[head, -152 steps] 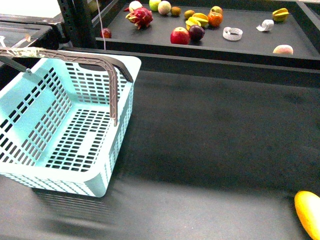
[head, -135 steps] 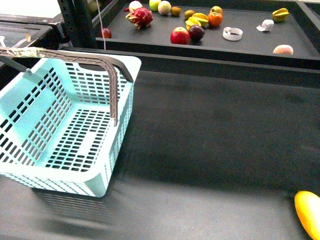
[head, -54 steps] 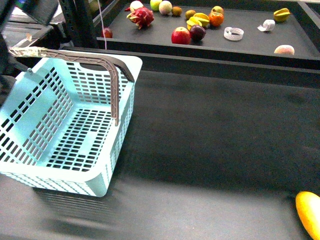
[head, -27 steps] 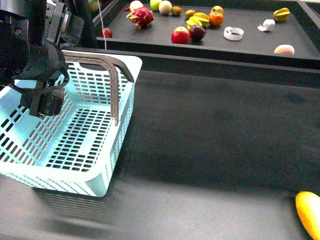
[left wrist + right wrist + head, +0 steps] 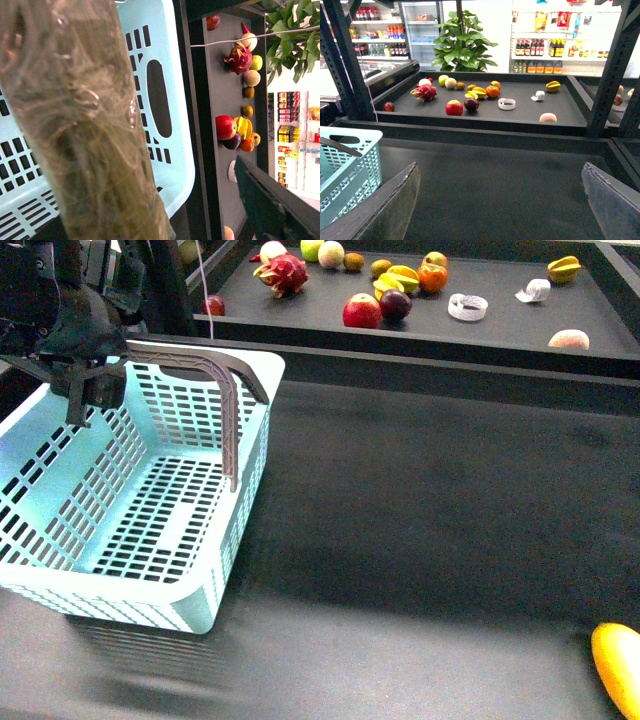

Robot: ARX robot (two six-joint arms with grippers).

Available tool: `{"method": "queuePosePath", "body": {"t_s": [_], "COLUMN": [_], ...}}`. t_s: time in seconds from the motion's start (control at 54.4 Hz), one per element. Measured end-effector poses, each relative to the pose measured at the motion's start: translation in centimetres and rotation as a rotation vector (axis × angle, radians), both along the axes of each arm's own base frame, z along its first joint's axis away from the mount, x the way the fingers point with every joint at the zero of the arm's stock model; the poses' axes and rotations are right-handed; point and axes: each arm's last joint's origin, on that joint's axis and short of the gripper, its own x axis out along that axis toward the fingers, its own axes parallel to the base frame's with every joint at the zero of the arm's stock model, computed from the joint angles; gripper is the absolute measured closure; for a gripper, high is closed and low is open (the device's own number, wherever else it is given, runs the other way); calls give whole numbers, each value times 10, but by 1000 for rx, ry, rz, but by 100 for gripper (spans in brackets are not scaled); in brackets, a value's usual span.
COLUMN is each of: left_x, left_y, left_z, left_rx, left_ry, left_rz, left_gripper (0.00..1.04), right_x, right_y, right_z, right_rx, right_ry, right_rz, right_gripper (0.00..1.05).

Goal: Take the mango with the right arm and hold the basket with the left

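Note:
Next, my left gripper takes the basket's grey-brown handle to keep the basket steady for the mango point(image 5: 618, 668).
The light blue basket point(image 5: 250, 450) stands on the dark table at the left. One grey-brown handle point(image 5: 225, 390) is upright. My black left gripper point(image 5: 92, 398) hangs open over the basket's far-left rim, where the taped handle runs. In the left wrist view that taped handle point(image 5: 85, 125) fills the near field beside one dark finger point(image 5: 270, 200); whether they touch is unclear. The yellow-orange mango point(image 5: 618, 668) lies at the table's front right corner, partly cut off. My right gripper point(image 5: 500, 205) is open over bare table and outside the front view; the mango is outside its wrist view.
A raised dark shelf point(image 5: 500, 325) behind the table holds several fruits: a dragon fruit point(image 5: 282, 272), a red apple point(image 5: 361, 311), yellow star-shaped fruits point(image 5: 397, 280) and a peach point(image 5: 568, 339). A black upright post point(image 5: 160, 285) stands behind the basket.
The left arm came into view from the upper left and dropped over the basket. In the last half second it rose toward the taped handle. Basket and mango have not moved.

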Motion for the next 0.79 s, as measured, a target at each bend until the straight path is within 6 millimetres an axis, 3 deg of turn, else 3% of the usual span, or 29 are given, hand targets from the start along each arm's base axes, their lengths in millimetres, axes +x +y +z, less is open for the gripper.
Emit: {"method": "queuePosePath", "body": {"t_s": [0.221,0.258,0.534,0.791], "left_x": [2,2,-4,-35], "left_y": [-10,-10,-12,-18], "left_z": [-10,-11,-10,10], "left_rx": [-19,-36,-16,70], "left_ry": [23,20,30,27], "left_rz": [-10,-1,-12,-69], "left_gripper": [95,99,100,100], "right_x": [0,0,0,0], "right_y": [0,0,0,0], "right_z": [0,0,0,0], "right_rx": [0,0,0,0], "right_ry": [0,0,0,0], "right_rz": [0,0,0,0], "right_gripper": [8,8,8,8]}}
